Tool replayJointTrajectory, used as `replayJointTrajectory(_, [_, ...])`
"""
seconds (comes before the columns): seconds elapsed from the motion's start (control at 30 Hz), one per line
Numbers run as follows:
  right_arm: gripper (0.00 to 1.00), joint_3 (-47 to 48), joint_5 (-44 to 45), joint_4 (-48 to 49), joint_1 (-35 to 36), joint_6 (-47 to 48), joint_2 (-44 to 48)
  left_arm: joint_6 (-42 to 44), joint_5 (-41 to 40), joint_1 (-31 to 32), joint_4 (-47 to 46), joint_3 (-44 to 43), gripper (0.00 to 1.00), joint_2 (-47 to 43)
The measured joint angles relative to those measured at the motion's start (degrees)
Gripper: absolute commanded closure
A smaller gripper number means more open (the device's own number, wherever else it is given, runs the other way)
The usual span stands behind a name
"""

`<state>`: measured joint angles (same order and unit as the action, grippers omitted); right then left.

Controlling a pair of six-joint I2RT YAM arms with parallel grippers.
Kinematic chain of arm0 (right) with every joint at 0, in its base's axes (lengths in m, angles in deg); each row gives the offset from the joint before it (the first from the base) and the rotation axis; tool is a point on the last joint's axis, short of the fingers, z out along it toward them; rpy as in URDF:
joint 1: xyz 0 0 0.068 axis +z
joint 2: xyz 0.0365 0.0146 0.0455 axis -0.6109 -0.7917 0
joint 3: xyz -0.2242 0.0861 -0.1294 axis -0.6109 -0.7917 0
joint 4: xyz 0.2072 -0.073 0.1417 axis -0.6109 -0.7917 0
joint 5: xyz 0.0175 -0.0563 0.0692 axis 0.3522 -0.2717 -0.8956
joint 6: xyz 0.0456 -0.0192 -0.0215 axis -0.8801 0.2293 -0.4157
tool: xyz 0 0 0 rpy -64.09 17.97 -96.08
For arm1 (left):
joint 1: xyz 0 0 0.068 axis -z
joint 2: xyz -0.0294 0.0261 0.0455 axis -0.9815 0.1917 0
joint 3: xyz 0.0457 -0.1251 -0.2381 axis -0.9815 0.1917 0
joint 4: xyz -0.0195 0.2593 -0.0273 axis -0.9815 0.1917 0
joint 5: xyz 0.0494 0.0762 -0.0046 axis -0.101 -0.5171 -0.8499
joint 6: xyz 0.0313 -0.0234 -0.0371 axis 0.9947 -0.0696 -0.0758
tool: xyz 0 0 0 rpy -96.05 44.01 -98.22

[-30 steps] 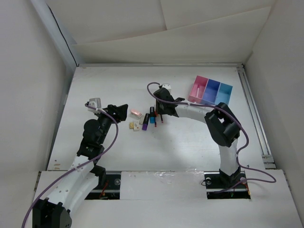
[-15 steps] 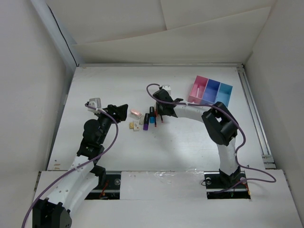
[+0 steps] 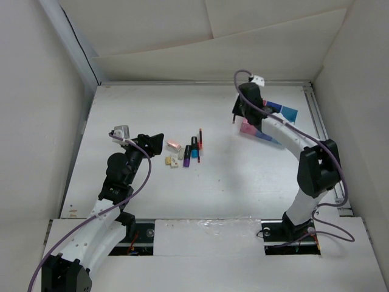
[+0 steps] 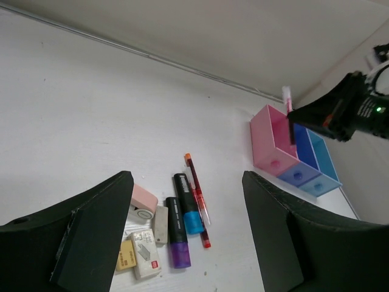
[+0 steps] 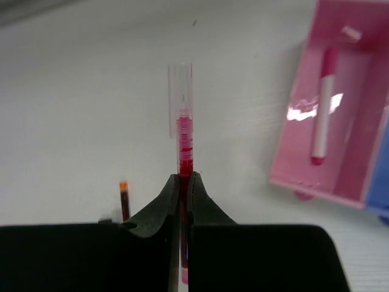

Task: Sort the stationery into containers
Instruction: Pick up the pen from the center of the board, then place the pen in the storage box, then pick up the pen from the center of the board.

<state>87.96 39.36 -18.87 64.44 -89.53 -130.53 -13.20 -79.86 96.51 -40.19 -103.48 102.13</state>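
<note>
The red pen would fall on the bare table beside the pink bin if I opened my right gripper now. I should move the pen over the container first, then open.
My right gripper is shut on a red pen with a clear cap and holds it above the table, just left of the pink bin. A pink pen lies inside that bin. In the top view the right gripper hangs at the left end of the containers, which the arm partly hides. My left gripper stands open over the remaining stationery: a blue-capped marker, a purple-capped marker, a red pen, erasers and a pink tape roller.
The pile of stationery lies mid-table, right of the left gripper. The three joined bins stand at the back right near the wall. A raised rail runs along the table's right edge.
The right gripper closed on a red pen at the pile, lifted it and swung up and right to the pink bin. The left arm has not moved.
</note>
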Motion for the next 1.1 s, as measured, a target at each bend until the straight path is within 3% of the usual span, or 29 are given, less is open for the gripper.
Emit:
replayJointTrajectory(0.27, [1.0,4.9,0.3,-0.1,-11.2,0.0,-2.0,0.0,0.0,0.0,0.0,0.0,0.31,0.0])
replayJointTrajectory(0.57, [0.98,5.0,0.6,-3.1,-13.1,0.2,-6.7,0.0,0.0,0.0,0.0,0.0,0.31,0.3])
replayJointTrajectory(0.63, [0.78,5.0,0.6,-3.1,-13.7,0.2,-6.7,0.0,0.0,0.0,0.0,0.0,0.31,0.4])
replayJointTrajectory(0.73, [0.6,5.0,0.7,-3.2,-14.5,-0.1,-6.7,0.0,0.0,0.0,0.0,-0.1,0.31,0.4])
replayJointTrajectory(0.9, [0.51,5.0,0.9,-3.2,-15.1,-0.1,-6.7,0.0,0.0,0.0,0.0,-0.1,0.31,0.5])
replayJointTrajectory(0.97, [0.54,5.0,0.8,-3.2,-15.0,-0.1,-6.6,0.0,0.0,0.0,0.0,-0.1,0.31,0.7])
replayJointTrajectory(1.03, [0.65,4.6,0.8,-3.1,-14.5,0.0,-5.9,0.0,0.0,0.0,0.1,-0.1,0.31,1.0])
replayJointTrajectory(1.07, [0.8,4.1,0.7,-3.0,-14.0,0.0,-5.3,0.0,0.0,0.0,0.1,-0.1,0.31,1.0])
replayJointTrajectory(1.1, [0.87,3.3,0.7,-2.7,-13.2,0.0,-4.5,0.0,0.0,0.0,0.1,-0.1,0.31,1.0])
